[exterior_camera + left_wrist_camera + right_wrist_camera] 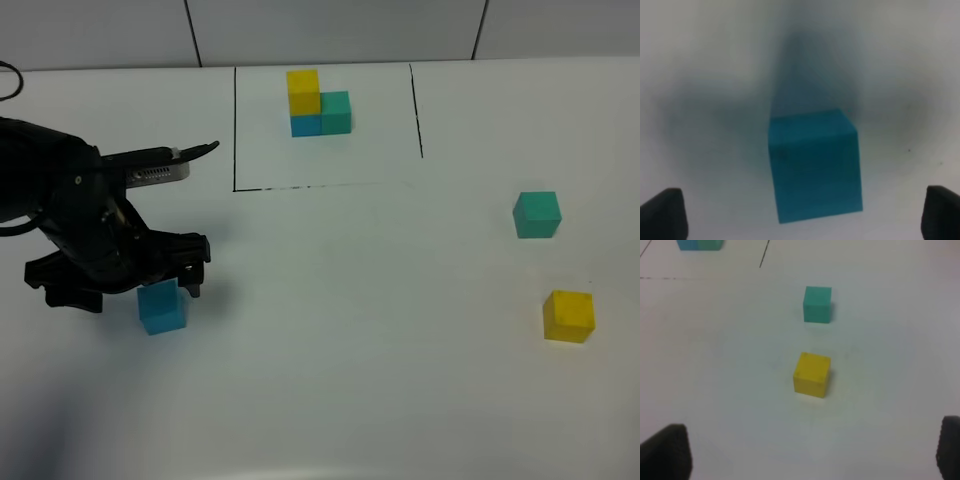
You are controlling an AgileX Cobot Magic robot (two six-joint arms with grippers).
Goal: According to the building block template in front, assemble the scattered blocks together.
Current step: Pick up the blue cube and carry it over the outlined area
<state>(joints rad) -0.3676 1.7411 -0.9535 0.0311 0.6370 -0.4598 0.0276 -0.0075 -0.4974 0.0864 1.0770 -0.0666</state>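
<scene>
My left gripper picks up the cyan-blue cube by its body (162, 309) next, to start copying the template (318, 101).
The building block template (318, 101) stands at the far middle: yellow on blue, teal-green beside; its edge shows in the right wrist view (699, 244). The cyan-blue cube (162, 306) lies at the front left. My left gripper (135, 283) hovers right over it, open; in the left wrist view the cube (814, 165) sits between the spread fingertips (662, 215). The teal-green cube (537, 214) and the yellow cube (569, 316) lie apart at the right. My right gripper (807, 460) is open and empty, short of the yellow cube (812, 374) and the teal-green cube (817, 304).
A black-lined rectangle (235, 130) on the white table frames the template. The left arm's black body (60, 200) covers the table's left side. A tiled wall runs along the back. The right arm is out of the exterior view.
</scene>
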